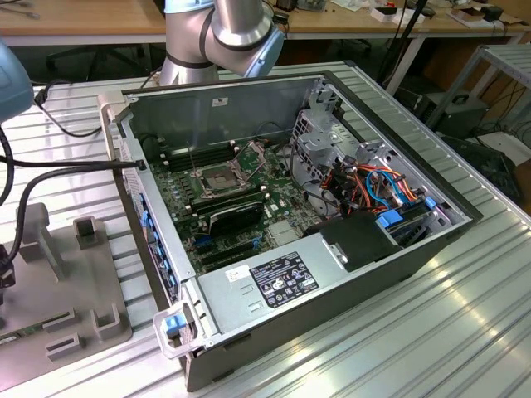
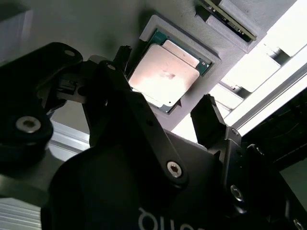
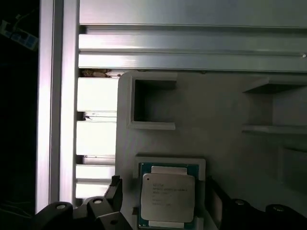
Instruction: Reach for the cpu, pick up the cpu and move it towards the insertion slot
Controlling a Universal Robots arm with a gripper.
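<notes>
Next, my gripper takes hold of the cpu (image 2: 163, 72) by its side edges at the gaps in the holder's sides, since the holder's raised sides hug the cpu's corners.
The cpu (image 2: 163, 72) is a pale silvery square chip lying flat in a recess of a grey holder (image 2: 211, 60). It is seen again in the first wrist view, the cpu (image 3: 168, 196) on its green-edged base. My gripper (image 2: 165, 88) hangs over it, open, with one black fingertip (image 2: 122, 55) on one side of the chip and the other fingertip (image 2: 208, 112) on the opposite side. Nothing is held between them. The insertion slot (image 1: 217, 176), a silver-framed square socket with a dark centre, sits on the motherboard inside the open computer case.
The grey holder (image 1: 58, 274) lies on the ribbed aluminium table at the exterior view's left, beside the open case (image 1: 332, 274). Black cables (image 1: 50, 170) run across between them. Inside the case are a black card (image 1: 236, 215), a drive cage and coloured wires. Another square recess (image 3: 153, 100) lies beyond the chip.
</notes>
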